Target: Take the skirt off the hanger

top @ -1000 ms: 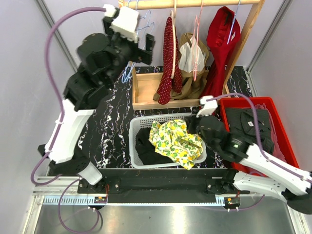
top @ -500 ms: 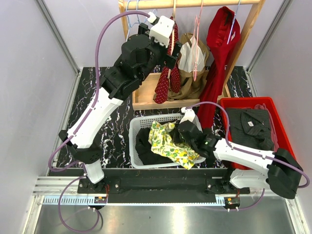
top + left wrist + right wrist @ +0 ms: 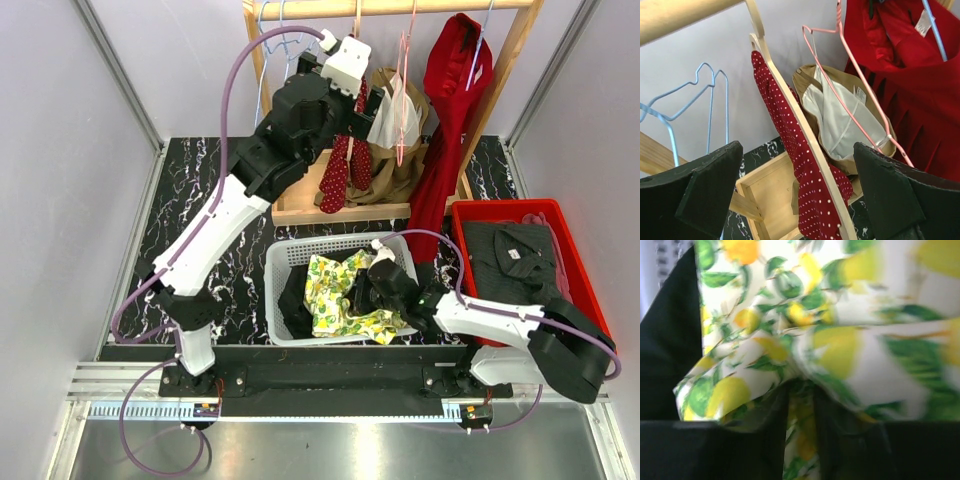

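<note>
The wooden hanger point(image 3: 805, 135) needs to be grabbed next by the near end of its arm point(image 3: 841, 214) with my left gripper. The skirt is then free to remove.
A red polka-dot skirt point(image 3: 340, 165) hangs on a wooden hanger point(image 3: 805, 135) from the rail; it also shows in the left wrist view point(image 3: 812, 175). My left gripper point(image 3: 355, 100) is raised to it and open, its jaws standing wide on either side of the hanger and skirt point(image 3: 800, 200) without touching them. My right gripper point(image 3: 368, 288) is low over the white basket point(image 3: 280, 262), opening above a lemon-print cloth point(image 3: 340, 295). In the right wrist view the cloth point(image 3: 840, 340) lies beyond the parting fingers point(image 3: 800, 410).
A tan garment on a pink wire hanger point(image 3: 395, 150) hangs right beside the skirt, then a red dress point(image 3: 450, 90). Empty blue hangers point(image 3: 700, 95) hang to the left. A wooden box point(image 3: 300, 195) sits below the rail. A red bin point(image 3: 575, 270) holds dark clothes.
My left arm has swung right from the blue hangers to the polka-dot skirt's hanger. My right gripper has moved left over the basket, coming down to the lemon cloth.
</note>
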`<state>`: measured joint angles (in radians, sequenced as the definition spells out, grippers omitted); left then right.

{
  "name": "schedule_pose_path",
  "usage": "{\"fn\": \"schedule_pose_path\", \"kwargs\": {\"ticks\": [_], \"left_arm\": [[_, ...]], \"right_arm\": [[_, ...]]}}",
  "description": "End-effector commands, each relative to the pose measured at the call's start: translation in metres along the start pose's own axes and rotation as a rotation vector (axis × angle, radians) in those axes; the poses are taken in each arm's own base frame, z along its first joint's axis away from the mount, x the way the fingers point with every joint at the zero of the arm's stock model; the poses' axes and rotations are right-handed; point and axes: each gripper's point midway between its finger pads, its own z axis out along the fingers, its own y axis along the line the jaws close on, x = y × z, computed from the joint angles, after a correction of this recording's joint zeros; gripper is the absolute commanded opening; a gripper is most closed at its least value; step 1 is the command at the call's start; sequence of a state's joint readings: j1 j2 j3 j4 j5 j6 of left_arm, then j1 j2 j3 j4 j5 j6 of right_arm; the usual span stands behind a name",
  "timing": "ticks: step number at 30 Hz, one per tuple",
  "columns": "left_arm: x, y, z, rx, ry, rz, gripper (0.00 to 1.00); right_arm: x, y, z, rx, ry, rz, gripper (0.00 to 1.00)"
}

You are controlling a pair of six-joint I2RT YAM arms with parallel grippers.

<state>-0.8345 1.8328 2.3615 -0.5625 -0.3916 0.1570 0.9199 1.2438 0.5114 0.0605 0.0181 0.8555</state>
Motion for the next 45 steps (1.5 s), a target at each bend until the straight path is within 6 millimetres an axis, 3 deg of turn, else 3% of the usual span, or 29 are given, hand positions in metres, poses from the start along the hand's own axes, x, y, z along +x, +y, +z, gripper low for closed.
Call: {"fn": "schedule_pose_path", "kwargs": {"ticks": [1, 2, 3, 9, 10, 12, 13, 16, 20, 26, 31, 35, 37, 38, 40, 41, 45], "left_arm": [[-0.008, 0.003, 0.015, -0.061, -0.051, -0.024, 0.99], [-0.009, 0.003, 0.017, -0.064, -0.055, -0.023, 0.99], [-0.004, 0.002, 0.021, -0.067, -0.046, -0.02, 0.99], [0.016, 0.003, 0.036, -0.092, -0.006, -0.02, 0.96], [0.019, 0.003, 0.038, -0.086, 0.003, -0.022, 0.74], [0.021, 0.01, 0.039, -0.1, 0.009, -0.041, 0.54], [0.021, 0.011, 0.038, -0.106, 0.011, -0.043, 0.39], [0.022, 0.017, 0.036, -0.123, 0.017, -0.051, 0.28], [0.02, 0.027, 0.034, -0.142, 0.012, -0.057, 0.0], [0.005, 0.037, 0.035, -0.132, -0.03, -0.073, 0.0], [-0.032, 0.051, 0.025, -0.128, -0.136, -0.088, 0.0], [-0.068, 0.065, 0.0, -0.137, -0.227, -0.109, 0.0], [-0.079, 0.062, -0.011, -0.089, -0.251, -0.102, 0.0], [-0.089, 0.064, -0.025, -0.074, -0.27, -0.113, 0.0], [-0.081, 0.057, -0.035, -0.02, -0.232, -0.107, 0.0], [-0.087, 0.06, -0.053, -0.007, -0.238, -0.119, 0.0], [-0.079, 0.063, -0.089, 0.029, -0.195, -0.118, 0.0]], "right_arm": [[0.011, 0.008, -0.011, -0.072, 0.053, -0.037, 0.47], [0.011, 0.009, -0.012, -0.076, 0.051, -0.041, 0.61], [0.012, 0.007, -0.012, -0.072, 0.051, -0.04, 0.64], [0.006, 0.008, -0.017, -0.076, 0.018, -0.036, 0.64], [0.006, 0.007, -0.018, -0.075, 0.015, -0.035, 0.63], [0.003, 0.008, -0.021, -0.075, 0.001, -0.032, 0.62], [0.001, 0.01, -0.023, -0.078, -0.005, -0.035, 0.61], [-0.007, 0.019, -0.031, -0.106, -0.032, -0.045, 0.61], [-0.018, 0.034, -0.039, -0.151, -0.058, -0.076, 0.6], [-0.026, 0.044, -0.049, -0.196, -0.096, -0.085, 0.57], [-0.037, 0.049, -0.063, -0.203, -0.141, -0.105, 0.56], [-0.043, 0.049, -0.068, -0.195, -0.171, -0.117, 0.56], [-0.044, 0.049, -0.068, -0.192, -0.172, -0.122, 0.56], [-0.043, 0.047, -0.068, -0.181, -0.168, -0.121, 0.56], [-0.048, 0.05, -0.073, -0.185, -0.182, -0.133, 0.57], [-0.05, 0.048, -0.075, -0.17, -0.19, -0.139, 0.58], [-0.07, 0.068, -0.098, -0.209, -0.254, -0.2, 0.66]]}}
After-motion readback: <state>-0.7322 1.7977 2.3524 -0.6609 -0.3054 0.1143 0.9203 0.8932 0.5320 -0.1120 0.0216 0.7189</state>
